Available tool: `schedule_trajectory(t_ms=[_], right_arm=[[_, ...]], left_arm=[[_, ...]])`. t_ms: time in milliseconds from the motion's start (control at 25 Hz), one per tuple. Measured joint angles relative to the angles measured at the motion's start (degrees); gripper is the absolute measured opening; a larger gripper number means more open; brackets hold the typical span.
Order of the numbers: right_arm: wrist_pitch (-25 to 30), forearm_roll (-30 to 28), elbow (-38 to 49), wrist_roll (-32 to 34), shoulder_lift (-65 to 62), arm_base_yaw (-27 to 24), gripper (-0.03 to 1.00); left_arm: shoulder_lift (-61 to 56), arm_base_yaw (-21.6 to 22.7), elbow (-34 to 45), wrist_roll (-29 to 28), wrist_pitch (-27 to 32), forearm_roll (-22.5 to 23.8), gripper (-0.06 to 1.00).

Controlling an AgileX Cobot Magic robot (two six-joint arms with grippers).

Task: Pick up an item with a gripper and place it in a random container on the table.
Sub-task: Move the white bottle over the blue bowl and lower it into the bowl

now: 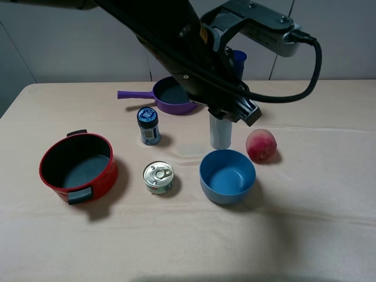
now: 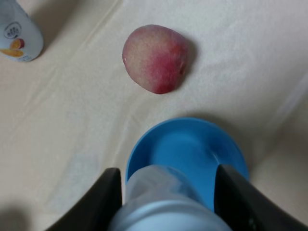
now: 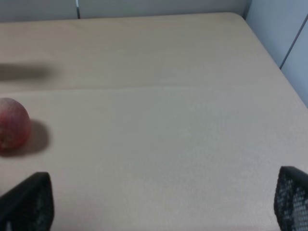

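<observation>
The white bottle's base (image 1: 220,144) is still behind and above the blue bowl's rim (image 1: 226,151) in the high view, so I should keep the bottle in my left gripper and lower it about 11 cm first, then let go of it.
My left gripper (image 1: 233,111) reaches in from the upper left and is shut on the slim white bottle (image 1: 220,133). It holds the bottle upright just behind the blue bowl (image 1: 227,176). The bottle's cap is hidden by the gripper. In the left wrist view the dark fingers (image 2: 103,197) flank the bottle (image 2: 161,192), and the empty blue bowl (image 2: 192,144) lies right beyond it. My right gripper (image 3: 159,202) is open and empty over bare beige cloth; it is out of the exterior high view.
A peach (image 1: 261,145) lies right of the bowl. A tin can (image 1: 158,177) stands left of it. A red pot (image 1: 76,166), a blue-lidded jar (image 1: 148,125), a purple pan (image 1: 170,95) and a tall white bottle with a blue cap (image 1: 238,59) also stand on the table (image 1: 317,223).
</observation>
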Motion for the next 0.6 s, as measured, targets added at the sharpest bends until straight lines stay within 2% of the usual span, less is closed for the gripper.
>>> schedule_trajectory(t_ms=[600], right_arm=[[0.00, 0.00, 0.00, 0.00, 0.00, 0.00, 0.69]], left_arm=[[7.62, -1.12, -0.28, -0.02, -3.03, 0.53, 0.45]])
